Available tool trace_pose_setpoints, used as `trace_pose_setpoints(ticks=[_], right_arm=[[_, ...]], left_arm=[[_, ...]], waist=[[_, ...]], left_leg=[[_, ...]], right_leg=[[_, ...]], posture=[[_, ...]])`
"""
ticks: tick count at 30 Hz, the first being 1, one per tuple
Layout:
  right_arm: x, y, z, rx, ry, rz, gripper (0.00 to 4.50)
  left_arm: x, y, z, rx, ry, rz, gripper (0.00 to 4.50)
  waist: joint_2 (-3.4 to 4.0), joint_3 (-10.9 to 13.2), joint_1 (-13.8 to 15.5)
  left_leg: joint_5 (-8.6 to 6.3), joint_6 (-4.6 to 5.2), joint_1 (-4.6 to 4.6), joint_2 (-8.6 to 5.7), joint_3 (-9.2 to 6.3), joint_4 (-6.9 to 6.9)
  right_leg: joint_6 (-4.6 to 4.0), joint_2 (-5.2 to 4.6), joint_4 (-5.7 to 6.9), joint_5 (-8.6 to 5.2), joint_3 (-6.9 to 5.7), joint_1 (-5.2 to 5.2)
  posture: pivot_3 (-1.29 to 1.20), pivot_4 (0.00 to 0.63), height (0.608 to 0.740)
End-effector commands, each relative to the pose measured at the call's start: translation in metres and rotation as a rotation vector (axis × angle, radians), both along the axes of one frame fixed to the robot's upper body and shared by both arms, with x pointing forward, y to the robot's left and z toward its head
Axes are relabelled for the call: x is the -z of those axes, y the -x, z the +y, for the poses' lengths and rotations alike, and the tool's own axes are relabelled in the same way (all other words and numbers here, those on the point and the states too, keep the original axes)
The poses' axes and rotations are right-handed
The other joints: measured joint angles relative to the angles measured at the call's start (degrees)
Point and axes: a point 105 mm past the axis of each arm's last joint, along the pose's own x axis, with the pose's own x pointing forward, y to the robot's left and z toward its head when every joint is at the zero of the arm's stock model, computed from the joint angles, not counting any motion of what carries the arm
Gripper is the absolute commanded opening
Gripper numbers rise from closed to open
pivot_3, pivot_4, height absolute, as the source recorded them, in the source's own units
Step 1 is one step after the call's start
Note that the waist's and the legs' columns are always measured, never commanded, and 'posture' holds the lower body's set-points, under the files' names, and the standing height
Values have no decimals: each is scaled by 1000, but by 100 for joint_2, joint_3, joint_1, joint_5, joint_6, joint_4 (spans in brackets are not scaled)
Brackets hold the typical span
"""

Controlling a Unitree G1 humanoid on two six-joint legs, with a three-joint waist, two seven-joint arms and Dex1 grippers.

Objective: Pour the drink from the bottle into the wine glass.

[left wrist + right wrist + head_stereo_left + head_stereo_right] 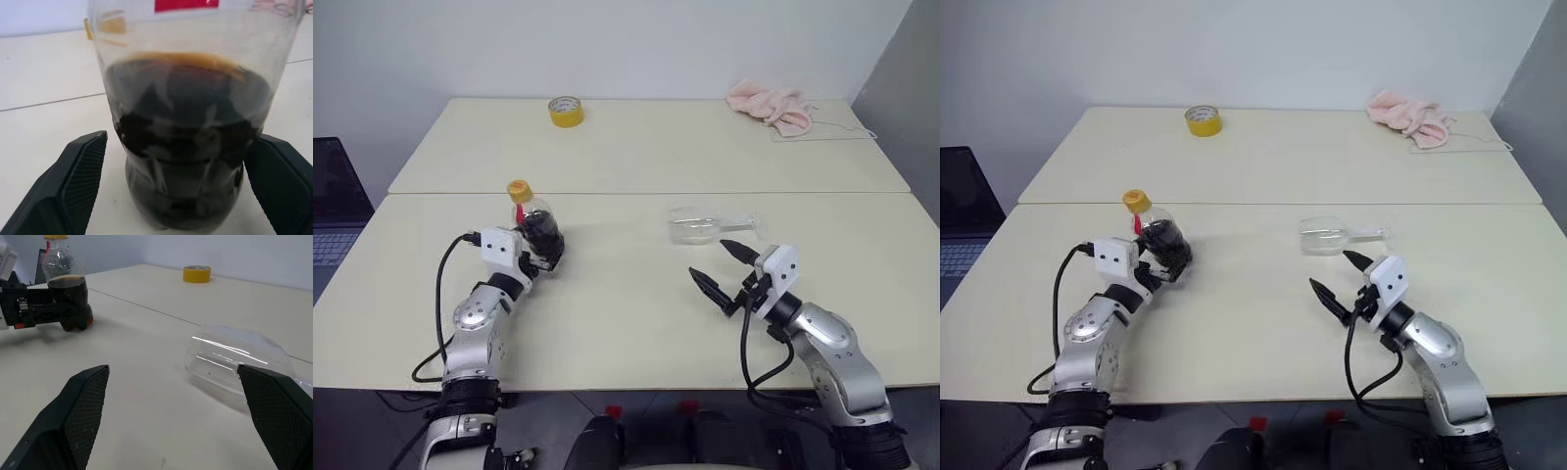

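Next, my left gripper grabs the bottle (534, 211) by its lower body, since its open fingers are already on either side of it there.
The bottle (532, 209) stands upright on the near table at the left, yellow-orange cap (518, 189) on, with the dark drink (186, 147) filling its lower half. My left gripper (546, 247) is open, level with the bottle's lower body, one finger (73, 181) on each side of it. The wine glass (698, 224) lies on its side right of centre, its stem pointing right. My right gripper (708, 258) hovers open just in front of the glass, apart from it; the glass's bowl (234, 357) lies ahead between the black fingers (73, 416).
A yellow tape roll (566, 111) and a pink cloth (769, 106) lie on the far table, beyond the seam (646, 193) between the two tables. A laptop (331, 211) stands off the left edge. Bare tabletop separates bottle and glass.
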Motion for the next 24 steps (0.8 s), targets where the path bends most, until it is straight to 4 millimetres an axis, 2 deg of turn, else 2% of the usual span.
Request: trace_pose_setpoints(ticks=[1,16,17,18,22,24], right_arm=[[-15,2,4,-12,-18,-57,4500],[-17,0,4,3,-14,-74,4500],[-17,0,3,4,-13,-77,4500],[-17,-1,3,6,-12,-79,4500],[-20,-1,3,8,-12,-87,4500],[-21,-2,3,8,-13,-92,4500]], left_arm=[[-13,-4,-6,18,-43,-50,4467],[-22,-15,-20,75,50,-39,4467],[-21,-14,-20,79,65,-34,4094],[-21,-13,-21,82,74,-30,3985],[-18,-7,-23,95,86,-8,2867],[-18,-4,-23,92,85,-2,2486]], waist=[[0,0,-1],[0,0,-3],[0,0,-3],[0,0,-3],[0,0,-7],[0,0,-7]], left_leg=[[0,0,0,0,0,0],[0,0,-1,-2,-1,1],[0,0,-1,-2,-1,1],[0,0,0,-2,-1,1],[0,-1,-1,-1,-1,1],[0,-1,0,-1,-1,1]], right_leg=[[0,0,0,0,1,0],[0,-1,1,0,-1,0],[0,-1,1,0,-1,0],[0,-2,1,0,-1,0],[0,-2,1,0,0,0],[0,-1,1,0,1,0]], posture=[[0,150,740],[0,150,740],[0,150,740],[0,150,740],[0,150,740],[0,150,740]])
